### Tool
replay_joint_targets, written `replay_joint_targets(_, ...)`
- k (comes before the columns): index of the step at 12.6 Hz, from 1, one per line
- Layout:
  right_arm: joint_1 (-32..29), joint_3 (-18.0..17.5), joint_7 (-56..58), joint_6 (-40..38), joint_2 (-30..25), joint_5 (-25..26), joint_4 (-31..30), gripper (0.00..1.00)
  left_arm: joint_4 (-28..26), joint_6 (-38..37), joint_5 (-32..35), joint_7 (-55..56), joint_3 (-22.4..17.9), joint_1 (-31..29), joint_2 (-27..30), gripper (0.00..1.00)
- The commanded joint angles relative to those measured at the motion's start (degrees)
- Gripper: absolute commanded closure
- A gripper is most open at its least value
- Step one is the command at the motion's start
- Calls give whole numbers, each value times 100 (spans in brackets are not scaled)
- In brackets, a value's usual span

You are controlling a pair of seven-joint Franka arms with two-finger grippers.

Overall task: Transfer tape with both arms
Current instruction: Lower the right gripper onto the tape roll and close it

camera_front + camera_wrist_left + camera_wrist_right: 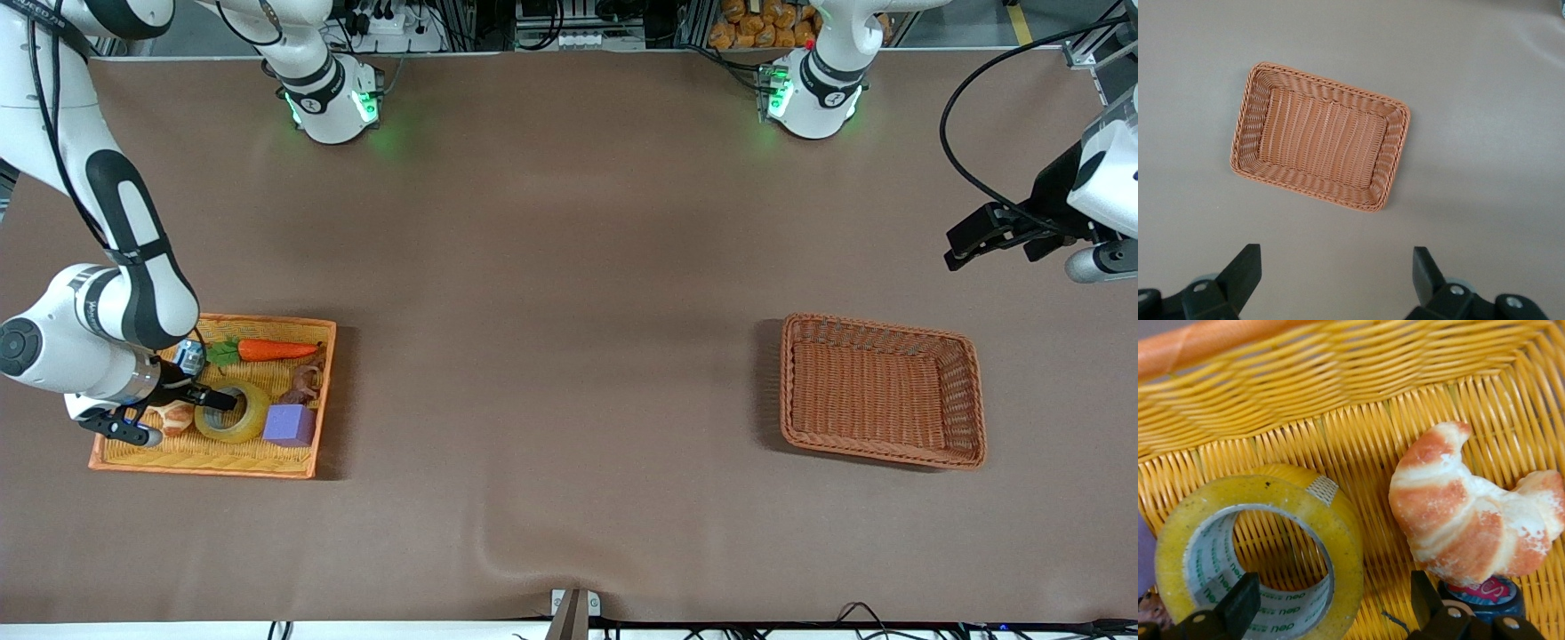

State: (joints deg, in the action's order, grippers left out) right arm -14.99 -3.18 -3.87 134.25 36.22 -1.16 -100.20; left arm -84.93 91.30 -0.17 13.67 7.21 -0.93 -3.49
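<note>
My right fingers are around the tape's side above the yellow basket (pixel 204 460), so they should close. Closing now would hold the tape.
The tape (pixel 233 412) is a yellowish ring lying flat in the yellow basket (pixel 204 460) at the right arm's end of the table. My right gripper (pixel 206 404) is open and low over it. In the right wrist view one of its fingers (pixel 1238 608) is inside the tape's (pixel 1258 540) hole and the other is outside, between the tape and a croissant (pixel 1471 513), so the jaws straddle the ring's wall. My left gripper (pixel 982 238) is open and empty, held in the air at the left arm's end of the table; its wrist view shows its fingers (pixel 1245 273) spread.
The yellow basket also holds a carrot (pixel 267 350), a purple cube (pixel 289 425), the croissant (pixel 173 418) and a small brown item (pixel 307 382). An empty brown wicker basket (pixel 885 391) lies toward the left arm's end; it also shows in the left wrist view (pixel 1321 137).
</note>
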Motion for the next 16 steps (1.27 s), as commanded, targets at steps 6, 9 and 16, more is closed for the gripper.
replay_joint_targets(6,-39,-42,-70,57,-27,-87,-44,97,-103,-78,-19,-66,53,5,77,0)
replay_joint_targets(9,-48,-43,-70,57,-36,-87,-53,100,-85,-208,8,-66,53,5,76,0)
replay_joint_targets(16,-48,-34,-60,-635,-693,-87,-35,100,-77,-394,465,-374,97,-48,252,0)
